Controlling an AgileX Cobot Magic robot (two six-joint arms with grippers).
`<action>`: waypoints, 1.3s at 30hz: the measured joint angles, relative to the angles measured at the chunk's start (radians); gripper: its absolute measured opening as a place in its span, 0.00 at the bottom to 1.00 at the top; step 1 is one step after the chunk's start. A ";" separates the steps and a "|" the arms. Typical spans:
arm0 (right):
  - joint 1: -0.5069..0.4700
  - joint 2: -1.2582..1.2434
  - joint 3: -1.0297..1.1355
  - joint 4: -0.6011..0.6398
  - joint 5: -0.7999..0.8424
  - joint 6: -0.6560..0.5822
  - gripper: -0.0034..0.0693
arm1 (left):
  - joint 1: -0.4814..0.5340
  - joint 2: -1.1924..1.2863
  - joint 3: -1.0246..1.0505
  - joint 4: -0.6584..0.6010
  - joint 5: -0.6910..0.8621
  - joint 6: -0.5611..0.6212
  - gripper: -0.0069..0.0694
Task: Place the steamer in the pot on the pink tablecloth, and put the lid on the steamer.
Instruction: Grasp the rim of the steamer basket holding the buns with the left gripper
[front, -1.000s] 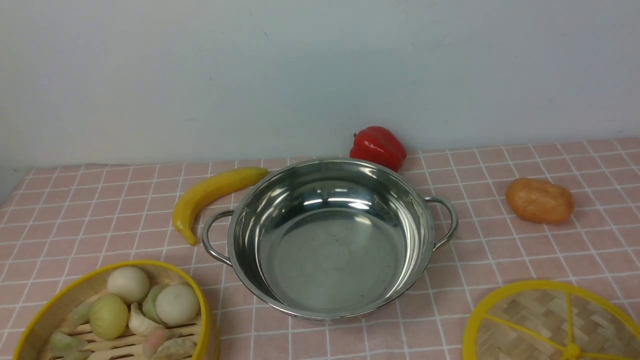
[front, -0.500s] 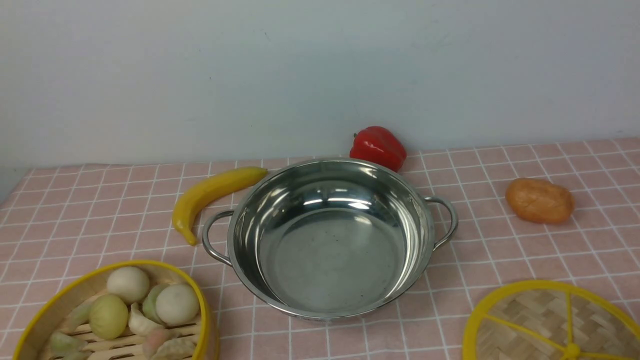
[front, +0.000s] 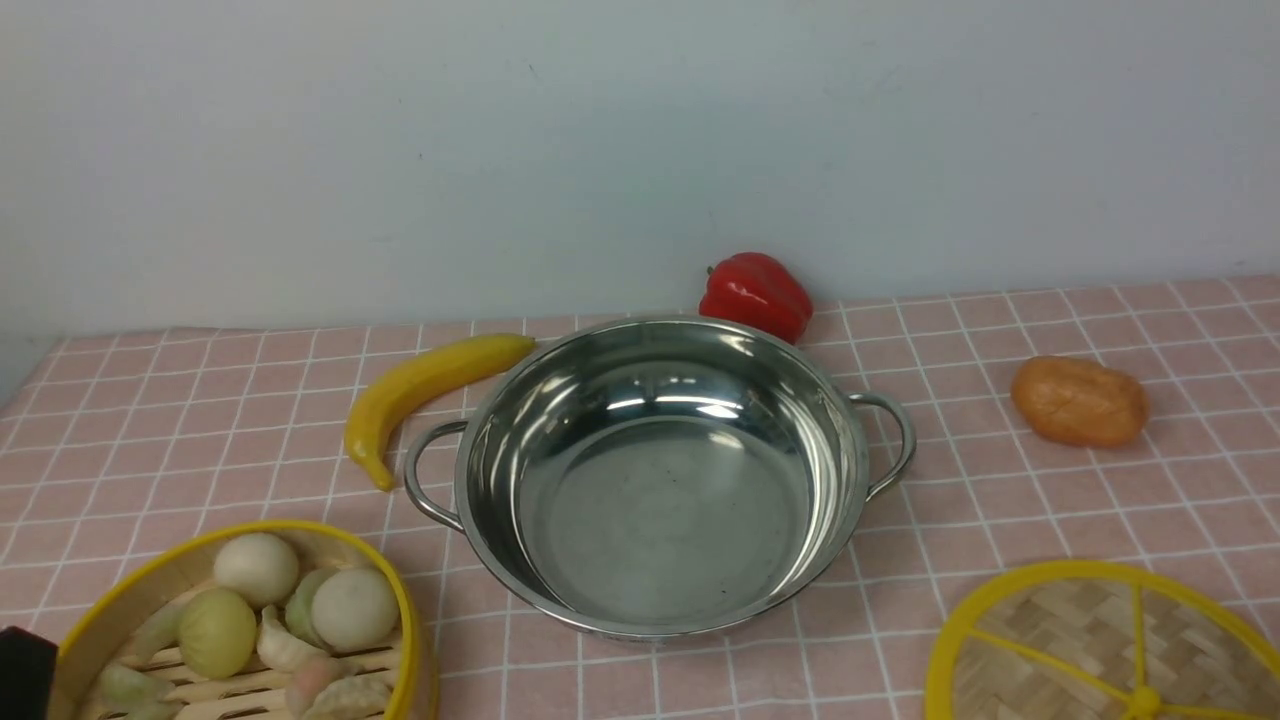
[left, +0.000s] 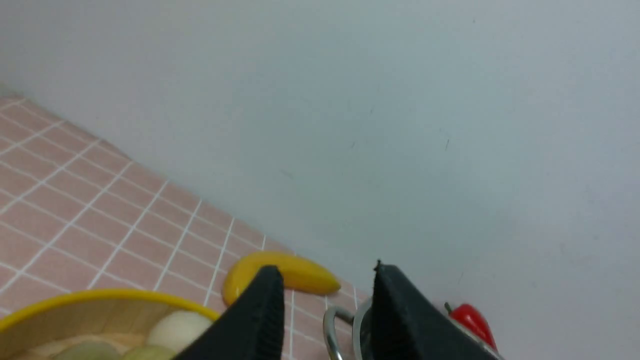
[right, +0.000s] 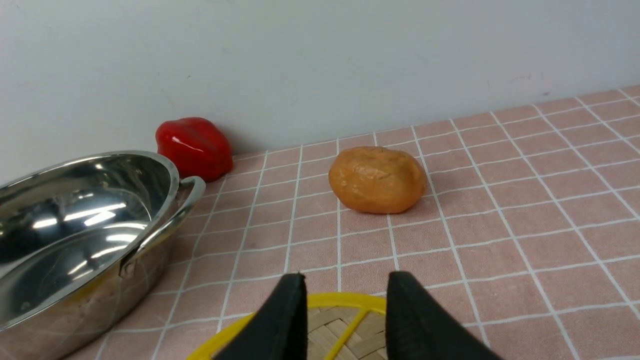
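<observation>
The round bamboo basket is far wider than my open fingers. My left gripper should grip it by its thin yellow rim (front: 414, 674) next.
The steamer (front: 230, 630), a bamboo basket with a yellow rim and pale toy buns, sits at the near left on the pink tablecloth (front: 1000, 500). The empty steel pot (front: 660, 480) stands in the middle. The woven lid (front: 1100, 650) lies flat at the near right. My left gripper (left: 326, 270) is open and empty, above the steamer's (left: 75, 300) near side. A black part of my left arm (front: 25, 675) shows beside the steamer. My right gripper (right: 346, 277) is open and empty, at the lid's (right: 340, 325) near side.
A yellow banana (front: 420, 390) lies by the pot's left handle. A red pepper (front: 755, 295) sits behind the pot against the grey wall. An orange bread-like lump (front: 1080, 400) lies at the right, beyond the lid.
A black part of my left arm has come into the front view's bottom left corner, beside the steamer. The pot, steamer and lid have not moved.
</observation>
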 joint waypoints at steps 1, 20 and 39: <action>0.000 0.000 0.000 0.000 0.000 0.000 0.38 | 0.000 0.000 0.000 0.000 -0.002 0.000 0.41; 0.000 0.000 0.000 0.000 0.000 0.000 0.38 | 0.000 0.397 -0.671 0.136 1.017 0.688 0.41; 0.000 0.000 0.000 0.000 0.000 0.000 0.38 | -0.036 1.067 -0.706 0.297 1.140 0.935 0.53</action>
